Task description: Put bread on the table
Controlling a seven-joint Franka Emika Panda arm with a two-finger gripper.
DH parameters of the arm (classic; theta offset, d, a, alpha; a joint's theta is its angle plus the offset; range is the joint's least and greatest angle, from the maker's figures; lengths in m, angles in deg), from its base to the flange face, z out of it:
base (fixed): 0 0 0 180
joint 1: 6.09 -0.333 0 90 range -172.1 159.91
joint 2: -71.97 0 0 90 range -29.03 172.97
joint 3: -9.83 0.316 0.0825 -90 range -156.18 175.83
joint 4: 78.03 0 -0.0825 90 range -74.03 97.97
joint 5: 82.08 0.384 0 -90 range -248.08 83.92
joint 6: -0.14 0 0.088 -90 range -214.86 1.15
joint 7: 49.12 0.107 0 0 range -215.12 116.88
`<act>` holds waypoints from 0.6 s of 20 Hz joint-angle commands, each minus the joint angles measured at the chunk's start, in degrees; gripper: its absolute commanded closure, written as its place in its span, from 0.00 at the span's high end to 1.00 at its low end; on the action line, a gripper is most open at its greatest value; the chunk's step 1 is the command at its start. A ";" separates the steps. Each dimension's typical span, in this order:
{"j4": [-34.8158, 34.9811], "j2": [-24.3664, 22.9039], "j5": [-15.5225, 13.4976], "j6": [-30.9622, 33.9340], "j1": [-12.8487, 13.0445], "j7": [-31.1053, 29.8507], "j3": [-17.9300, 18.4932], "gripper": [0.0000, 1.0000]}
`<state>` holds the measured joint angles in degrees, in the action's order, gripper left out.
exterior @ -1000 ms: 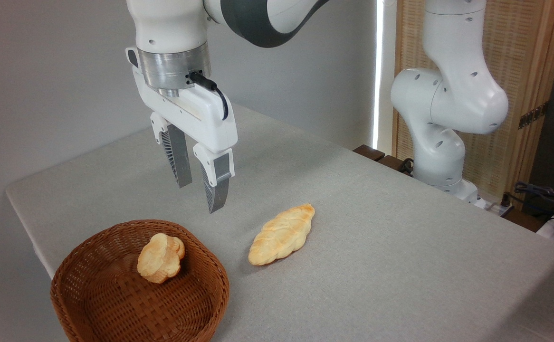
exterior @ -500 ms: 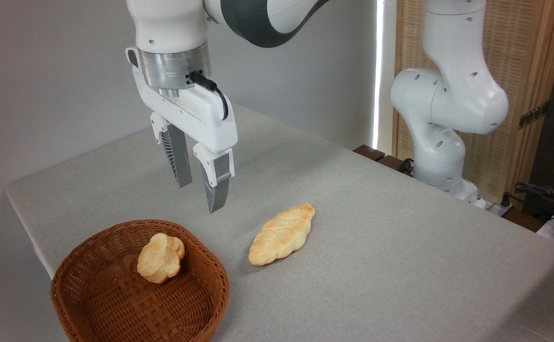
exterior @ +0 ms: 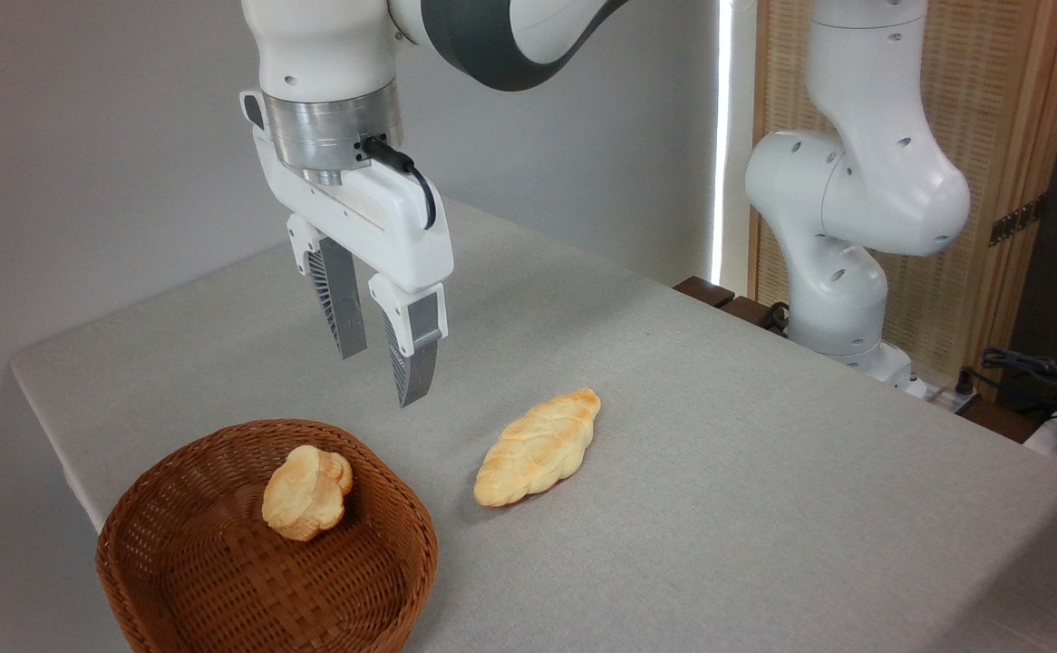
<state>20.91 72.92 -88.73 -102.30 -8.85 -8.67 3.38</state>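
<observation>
The bread (exterior: 306, 492) should go on the tabletop, so my gripper should grab its lumpy sides.
The bread (exterior: 306, 492), a small lumpy golden-tan bun, lies inside a brown wicker basket (exterior: 193, 580) at the front left of the light grey table (exterior: 719, 490). My gripper (exterior: 383, 379) hangs well above the table, behind and above the basket's far rim, up and to the right of the bun. Its two grey fingers point down with a wide gap and nothing between them, so it is open.
A longer pale braided loaf (exterior: 538, 447) lies on the table just right of the basket. The arm's white base (exterior: 841, 272) stands at the table's far right edge, with cables (exterior: 1036, 372) beyond it. A wooden screen (exterior: 991, 136) stands behind.
</observation>
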 commanded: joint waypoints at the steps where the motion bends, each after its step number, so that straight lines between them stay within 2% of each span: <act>1: -0.06 -0.43 0.58 0.84 -0.05 0.24 0.12 1.00; 12: 0.02 0.01 0.32 1.01 -0.05 0.15 -0.32 1.00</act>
<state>20.93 72.90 -88.73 -102.25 -8.86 -8.67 3.37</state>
